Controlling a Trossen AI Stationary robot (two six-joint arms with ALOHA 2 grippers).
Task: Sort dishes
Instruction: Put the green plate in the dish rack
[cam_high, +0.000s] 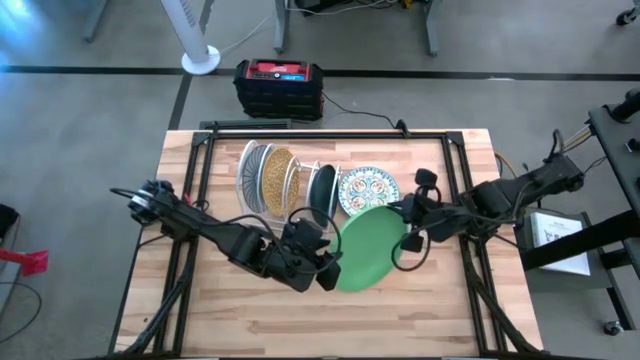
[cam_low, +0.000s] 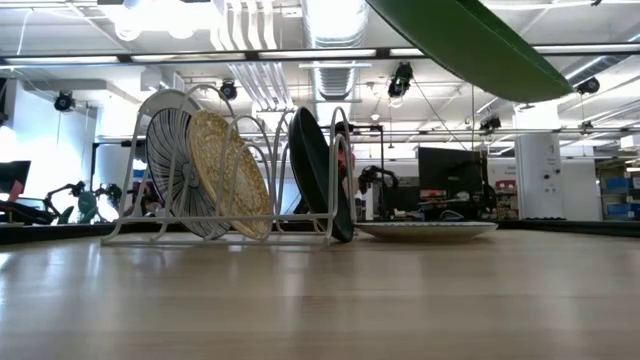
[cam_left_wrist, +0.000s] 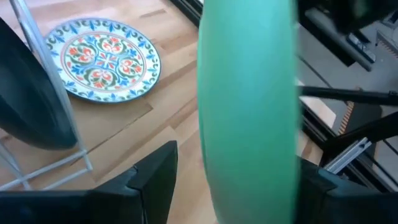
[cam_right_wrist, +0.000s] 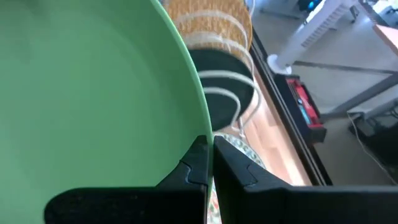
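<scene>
The light green plate should be grabbed next by its rim with my left gripper, so that I can take it over for sorting into the wire rack.
A plain light green plate hangs tilted above the table's middle, high in the low view. My right gripper is shut on its right rim. My left gripper is open at the plate's left edge, one finger on each side of it. A white wire rack holds a mustard speckled plate and a dark teal plate on edge. A white plate with a blue floral pattern lies flat on the table right of the rack. My right gripper pinches the green plate's rim between its two fingers. The fingers come from the table's right side, slanting down. The plate is lifted clear of the table and tilted. My left gripper straddles the opposite edge; I cannot tell whether a finger touches it.
A black and red box stands on the floor beyond the table's far edge. Black frame rails run along the table's left and right sides. Bare wood lies toward the near edge.
</scene>
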